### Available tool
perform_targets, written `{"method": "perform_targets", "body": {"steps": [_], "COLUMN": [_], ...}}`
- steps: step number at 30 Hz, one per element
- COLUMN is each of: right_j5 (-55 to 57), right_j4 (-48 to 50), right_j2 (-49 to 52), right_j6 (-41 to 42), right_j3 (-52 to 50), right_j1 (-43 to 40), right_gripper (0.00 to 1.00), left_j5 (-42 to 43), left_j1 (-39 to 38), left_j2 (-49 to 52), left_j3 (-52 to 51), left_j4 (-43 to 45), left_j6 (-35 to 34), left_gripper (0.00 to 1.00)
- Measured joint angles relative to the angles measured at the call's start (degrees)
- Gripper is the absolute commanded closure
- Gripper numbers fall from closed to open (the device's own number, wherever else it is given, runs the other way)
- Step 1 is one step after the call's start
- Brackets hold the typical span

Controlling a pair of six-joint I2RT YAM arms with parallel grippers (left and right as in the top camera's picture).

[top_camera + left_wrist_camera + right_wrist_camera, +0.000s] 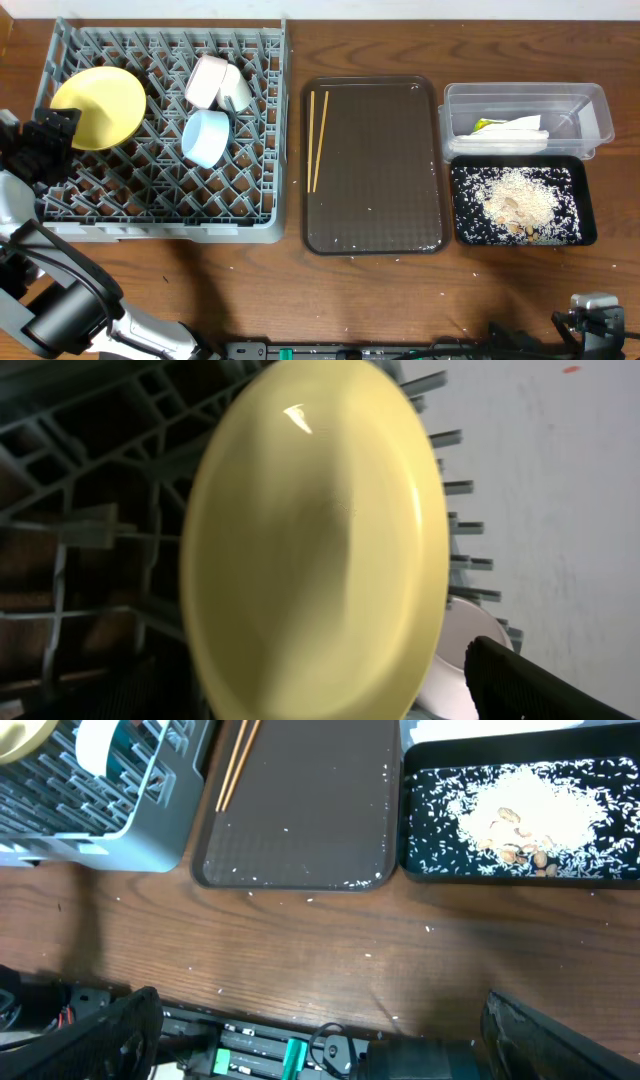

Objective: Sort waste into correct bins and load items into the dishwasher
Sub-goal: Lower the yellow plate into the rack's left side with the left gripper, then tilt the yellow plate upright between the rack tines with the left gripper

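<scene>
My left gripper is about to grip the yellow plate across its nearest rim next, and the plate's opposite rim will stay free to slot between the rack's wires.
The yellow plate (97,105) stands tilted in the far left of the grey dish rack (160,225) and fills the left wrist view (315,550). My left gripper (48,135) is right at the plate's left edge, its jaws spread wide, with one finger (530,682) clear of the rim. A white bowl (207,80), a small white cup (237,90) and a light blue bowl (205,137) sit in the rack. Two chopsticks (317,135) lie on the brown tray (375,215). My right gripper (330,1040) is open and empty over the table's front edge.
The clear tub (590,105) at the right holds the white napkin with a yellow-green scrap (505,127). The black tray (455,205) in front of it holds pale rice crumbs (515,200). A few crumbs lie on the brown tray and the wood.
</scene>
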Motion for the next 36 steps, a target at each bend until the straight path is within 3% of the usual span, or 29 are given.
{"method": "perform_targets", "body": {"steps": [36], "right_j5": [0.0], "right_j4": [0.0], "right_j2": [0.0], "right_j6": [0.0], "right_j3": [0.0], "right_j1": [0.0], "right_gripper": [0.01], "left_j5": [-3.08], "left_j1": [-2.25], "left_j2": [3.69], "left_j3": [0.0], "left_j4": [4.31], "left_j6": [-1.27], "left_gripper": [0.15]}}
